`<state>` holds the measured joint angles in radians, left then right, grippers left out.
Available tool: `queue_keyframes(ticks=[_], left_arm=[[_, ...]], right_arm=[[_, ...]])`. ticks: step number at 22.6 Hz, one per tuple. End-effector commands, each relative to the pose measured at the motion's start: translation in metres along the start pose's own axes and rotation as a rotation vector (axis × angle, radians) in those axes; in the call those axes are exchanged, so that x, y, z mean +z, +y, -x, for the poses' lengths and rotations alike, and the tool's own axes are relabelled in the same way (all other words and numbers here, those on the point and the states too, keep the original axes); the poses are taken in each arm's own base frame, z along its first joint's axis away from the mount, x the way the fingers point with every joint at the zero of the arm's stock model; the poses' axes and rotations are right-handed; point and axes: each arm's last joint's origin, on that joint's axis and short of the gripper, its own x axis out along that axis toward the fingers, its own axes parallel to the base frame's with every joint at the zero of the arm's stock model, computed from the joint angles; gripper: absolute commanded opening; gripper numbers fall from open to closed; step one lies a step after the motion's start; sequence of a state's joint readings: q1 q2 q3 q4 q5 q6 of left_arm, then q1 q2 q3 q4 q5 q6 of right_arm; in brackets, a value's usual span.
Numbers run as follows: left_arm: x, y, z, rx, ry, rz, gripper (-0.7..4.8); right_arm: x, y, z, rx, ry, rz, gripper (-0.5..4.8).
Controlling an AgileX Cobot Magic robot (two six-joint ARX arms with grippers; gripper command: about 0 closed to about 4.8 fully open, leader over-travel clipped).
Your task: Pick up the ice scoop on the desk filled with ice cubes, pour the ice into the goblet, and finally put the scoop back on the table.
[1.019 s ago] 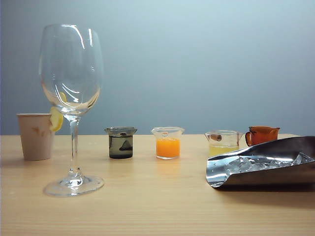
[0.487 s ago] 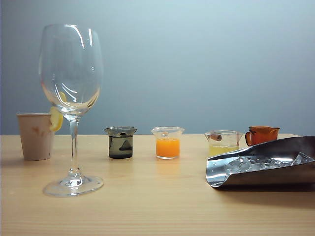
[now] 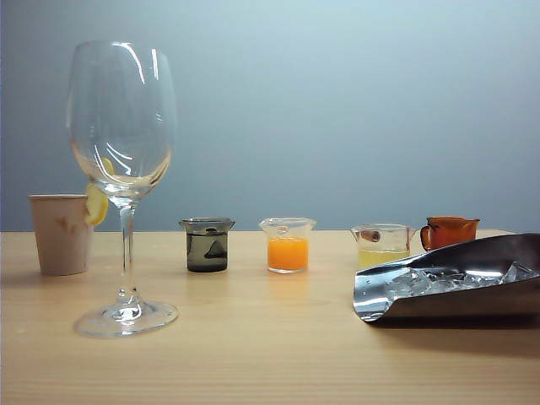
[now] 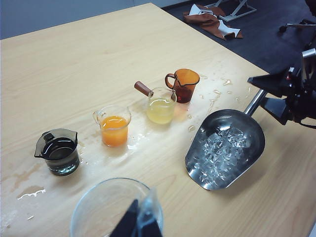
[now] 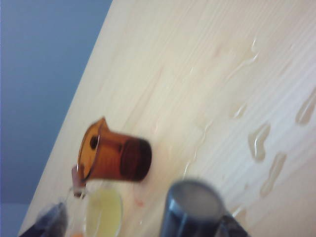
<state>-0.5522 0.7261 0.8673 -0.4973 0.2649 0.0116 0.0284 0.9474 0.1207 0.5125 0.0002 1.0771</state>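
My right gripper should next grab the shiny ice scoop by its handle (image 5: 190, 210), so that it can pour the ice cubes into the empty goblet.
The goblet (image 3: 122, 126) stands empty at the left of the desk (image 3: 253, 363). The shiny ice scoop (image 3: 447, 291) lies on the wood at the right, with ice cubes (image 3: 451, 278) heaped in it. Neither gripper shows in the exterior view. In the left wrist view my left gripper (image 4: 140, 224) hangs above the goblet's rim (image 4: 86, 207), its dark fingers together and holding nothing. The right gripper (image 4: 266, 96) stands open with a finger on either side of the scoop's handle (image 4: 254, 102). In the right wrist view the blurred handle end (image 5: 192, 207) sits between the spread fingers (image 5: 42, 222).
A paper cup (image 3: 61, 234) and a lemon slice (image 3: 96, 202) sit behind the goblet. A dark beaker (image 3: 207, 245), an orange one (image 3: 288, 245), a pale yellow one (image 3: 381, 245) and an amber jug (image 3: 449, 230) stand in a row. Water drops (image 4: 217, 94) wet the wood near the jug.
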Motion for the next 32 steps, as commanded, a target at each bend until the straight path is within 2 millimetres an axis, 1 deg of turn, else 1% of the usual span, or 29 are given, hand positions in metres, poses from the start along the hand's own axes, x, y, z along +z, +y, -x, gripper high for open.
queue_keyframes(ticks=[1,3,5,6,7,9,11,12,13,15,21,32], left_arm=[[0.0007,-0.0003,0.0014,0.000,-0.003,-0.008,-0.06],[0.0007,-0.0003,0.0014,0.000,-0.002,-0.008,-0.06],[0.0007,-0.0002,0.0013,0.000,-0.002,-0.017,-0.06],[0.0008,-0.0002,0.0014,0.001,-0.003,-0.024,-0.06],[0.0007,-0.0003,0.0014,0.000,-0.003,-0.039,-0.06],[0.0008,0.0002,0.0014,0.015,-0.003,-0.042,-0.06],[0.0008,0.0004,0.0014,0.023,-0.003,-0.042,-0.06],[0.0008,0.0005,0.0014,0.024,-0.003,-0.042,-0.06],[0.0008,0.0004,0.0014,0.023,-0.003,-0.042,-0.06],[0.0008,0.0004,0.0014,0.023,-0.003,-0.042,-0.06],[0.0007,0.0004,0.0014,0.023,-0.002,-0.042,-0.06],[0.0006,0.0003,0.0014,0.019,-0.001,-0.041,-0.06]], right_arm=[[0.0040,-0.0026,-0.0085,0.001,-0.023,-0.051,3.77],[0.0044,-0.0019,-0.0109,0.018,-0.032,-0.054,3.76],[0.0047,-0.0014,-0.0118,0.025,-0.036,-0.054,3.53],[0.0047,-0.0015,-0.0119,0.023,-0.036,-0.054,3.31],[0.0047,-0.0016,-0.0119,0.022,-0.038,-0.054,2.43],[0.0047,-0.0015,-0.0119,0.023,-0.038,-0.056,1.19],[0.0048,-0.0020,-0.0121,0.015,-0.045,-0.056,1.06],[0.0051,-0.0026,-0.0121,0.003,-0.059,-0.057,0.89],[0.0049,-0.0034,-0.0121,-0.007,-0.063,-0.056,0.43],[0.0046,-0.0052,-0.0120,-0.032,-0.074,-0.056,0.07],[0.0035,-0.0078,-0.0120,-0.061,-0.069,-0.063,-0.04],[0.0037,-0.0048,-0.0121,-0.013,-0.043,-0.202,-0.04]])
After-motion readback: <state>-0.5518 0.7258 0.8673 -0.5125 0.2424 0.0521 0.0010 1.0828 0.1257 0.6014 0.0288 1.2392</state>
